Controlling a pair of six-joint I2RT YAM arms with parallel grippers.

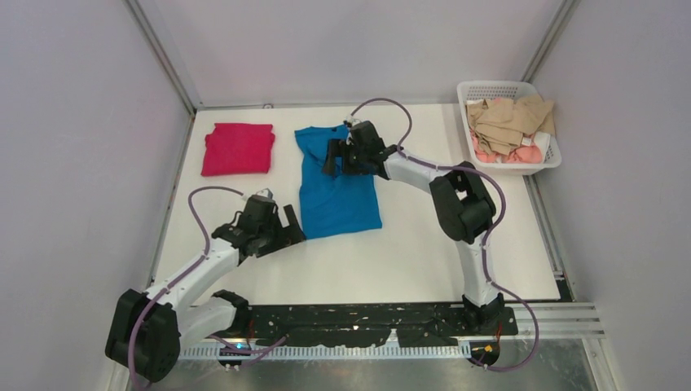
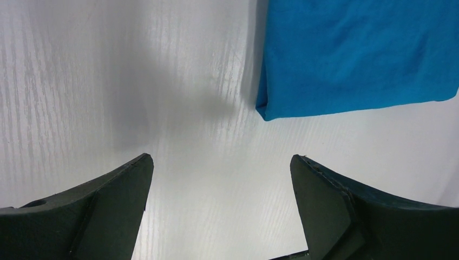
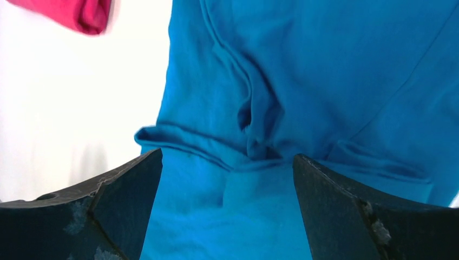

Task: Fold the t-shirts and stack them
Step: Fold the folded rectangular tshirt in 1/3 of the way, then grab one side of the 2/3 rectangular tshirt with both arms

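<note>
My left gripper grabs the blue t-shirt's near corner [image 1: 307, 236] [image 2: 268, 112] next, to fold the t-shirt's near edge over toward its far end.
The blue t-shirt [image 1: 341, 195] lies in the middle of the table, folded into a long strip with wrinkles at its far end. The magenta-red t-shirt [image 1: 237, 149] lies folded at the far left. My right gripper [image 1: 333, 158] is open and hovers over the far part of the blue shirt [image 3: 314, 76], holding nothing. A corner of the magenta-red shirt [image 3: 81, 13] shows in the right wrist view. My left gripper [image 1: 291, 222] is open and empty over bare table, just short of the blue shirt's near left corner [image 2: 281, 108].
A white basket [image 1: 551, 165] with beige and pink clothes stands at the far right. White table [image 1: 391, 261] lies between the blue shirt and the arm bases. Walls close in on the left and right.
</note>
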